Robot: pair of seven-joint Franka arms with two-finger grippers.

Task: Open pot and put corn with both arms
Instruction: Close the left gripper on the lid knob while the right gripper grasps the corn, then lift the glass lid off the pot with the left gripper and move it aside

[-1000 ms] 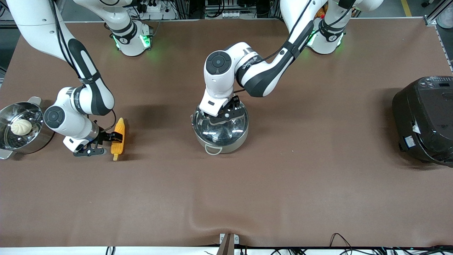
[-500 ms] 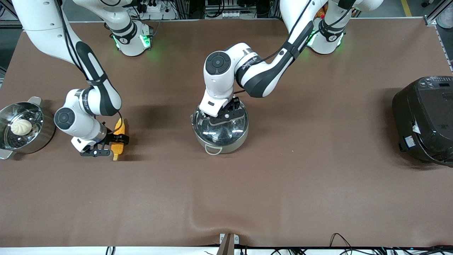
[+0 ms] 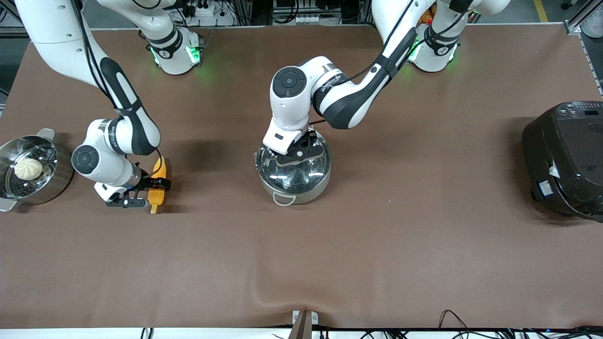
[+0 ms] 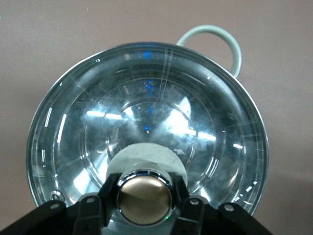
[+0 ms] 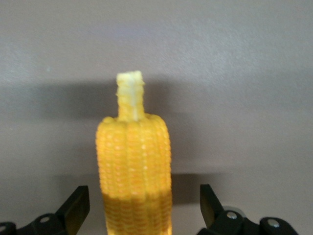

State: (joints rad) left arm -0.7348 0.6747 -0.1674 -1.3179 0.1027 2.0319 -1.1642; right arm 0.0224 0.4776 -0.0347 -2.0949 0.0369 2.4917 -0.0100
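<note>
My right gripper should close now: its open fingers are beside the yellow corn's body. Closing now would hold the corn.
The steel pot stands mid-table with its clear glass lid on. My left gripper is on top of the lid. In the left wrist view its fingers press both sides of the tan knob, and the lid sits flat on the rim. The yellow corn lies on the cloth toward the right arm's end. My right gripper is low over it. In the right wrist view the corn lies between the open fingers with gaps on both sides, its stub stem pointing away.
A steel steamer pot with a white bun stands beside the right arm, at that end of the table. A big black rice cooker stands at the left arm's end. The brown cloth has a fold near the front edge.
My right gripper has moved sideways to the corn and now straddles it. The corn has not moved. My left gripper has stayed on the lid knob, and the lid is still down.
</note>
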